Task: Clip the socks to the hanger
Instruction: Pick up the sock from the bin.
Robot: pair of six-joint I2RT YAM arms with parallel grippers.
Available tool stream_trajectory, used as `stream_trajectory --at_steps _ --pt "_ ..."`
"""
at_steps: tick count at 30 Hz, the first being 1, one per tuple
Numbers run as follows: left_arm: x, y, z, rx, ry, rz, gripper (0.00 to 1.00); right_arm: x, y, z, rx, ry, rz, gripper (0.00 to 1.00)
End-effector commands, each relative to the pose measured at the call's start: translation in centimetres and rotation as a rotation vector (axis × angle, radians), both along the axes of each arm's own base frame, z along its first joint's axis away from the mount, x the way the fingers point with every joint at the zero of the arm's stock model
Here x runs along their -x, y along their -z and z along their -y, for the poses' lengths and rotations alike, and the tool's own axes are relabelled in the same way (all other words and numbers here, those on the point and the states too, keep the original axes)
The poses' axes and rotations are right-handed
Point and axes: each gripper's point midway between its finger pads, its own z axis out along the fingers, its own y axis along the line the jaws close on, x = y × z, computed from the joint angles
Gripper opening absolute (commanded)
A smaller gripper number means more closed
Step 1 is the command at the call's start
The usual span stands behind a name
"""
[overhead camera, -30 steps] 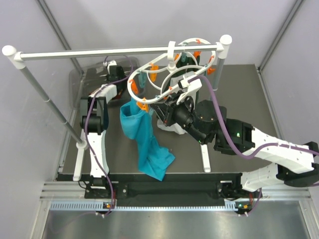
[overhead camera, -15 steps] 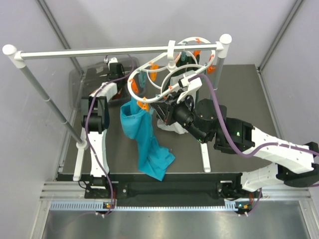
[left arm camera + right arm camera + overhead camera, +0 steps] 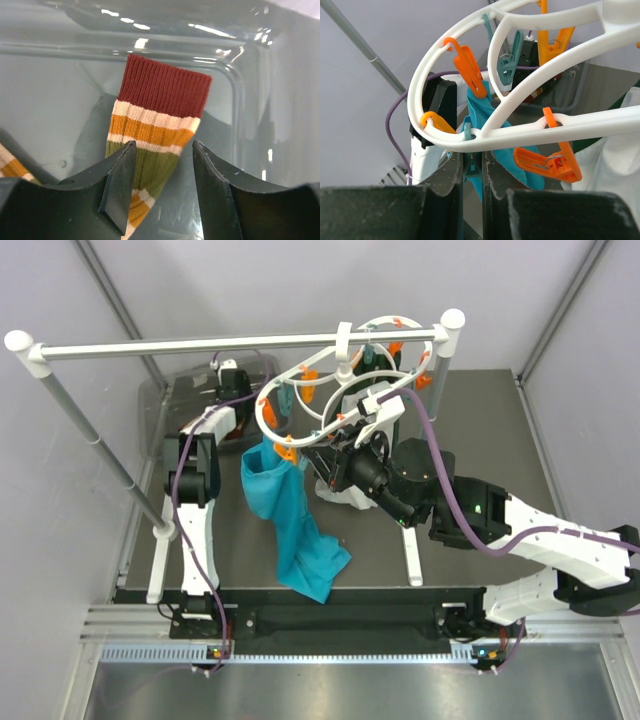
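Next, my left gripper grabs across the sock's stripes just below the dark red cuff (image 3: 152, 132), so the cuff stays free to clip.
A sock (image 3: 160, 107) with a dark red cuff and cream, orange and olive stripes lies in a clear bin (image 3: 240, 100). My left gripper (image 3: 162, 187) is open, with its fingers on either side of the sock's striped part and not closed on it. A second striped sock (image 3: 6, 162) shows at the left edge. The white ring hanger (image 3: 340, 390) with orange and teal clips hangs from the rail. My right gripper (image 3: 472, 172) is shut on a teal clip (image 3: 471, 165) just under the hanger's ring (image 3: 520, 135). In the top view the left gripper (image 3: 228, 375) is at the back left.
A large teal cloth (image 3: 290, 515) hangs from the hanger down to the table. A white cloth (image 3: 345, 492) lies under the right wrist. The long white rail (image 3: 200, 343) on poles spans the back. The clear bin (image 3: 160, 405) sits at the back left.
My left gripper has shifted slightly farther back over the bin. The right gripper and hanger have hardly moved.
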Motion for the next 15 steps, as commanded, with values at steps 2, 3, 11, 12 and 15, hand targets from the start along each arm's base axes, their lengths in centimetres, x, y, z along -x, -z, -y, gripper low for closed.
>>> stream_trajectory --at_steps 2,3,11,12,15 --pt "-0.8 0.4 -1.1 -0.007 -0.051 -0.011 0.54 -0.6 0.1 0.7 0.012 0.022 -0.007 0.0" --pt "-0.8 0.4 -1.2 -0.002 -0.053 -0.011 0.54 -0.6 0.3 0.6 0.016 0.02 -0.008 0.0" --pt "-0.7 3.0 -2.5 0.156 -0.079 -0.12 0.33 -0.7 0.3 0.4 0.015 0.019 -0.01 0.0" --pt "-0.6 3.1 -2.3 0.16 -0.075 -0.125 0.31 -0.6 0.4 0.3 0.015 0.016 -0.011 0.0" --pt "-0.4 3.1 -2.6 0.151 -0.079 -0.129 0.17 -0.6 0.4 0.3 0.014 0.014 -0.012 0.0"
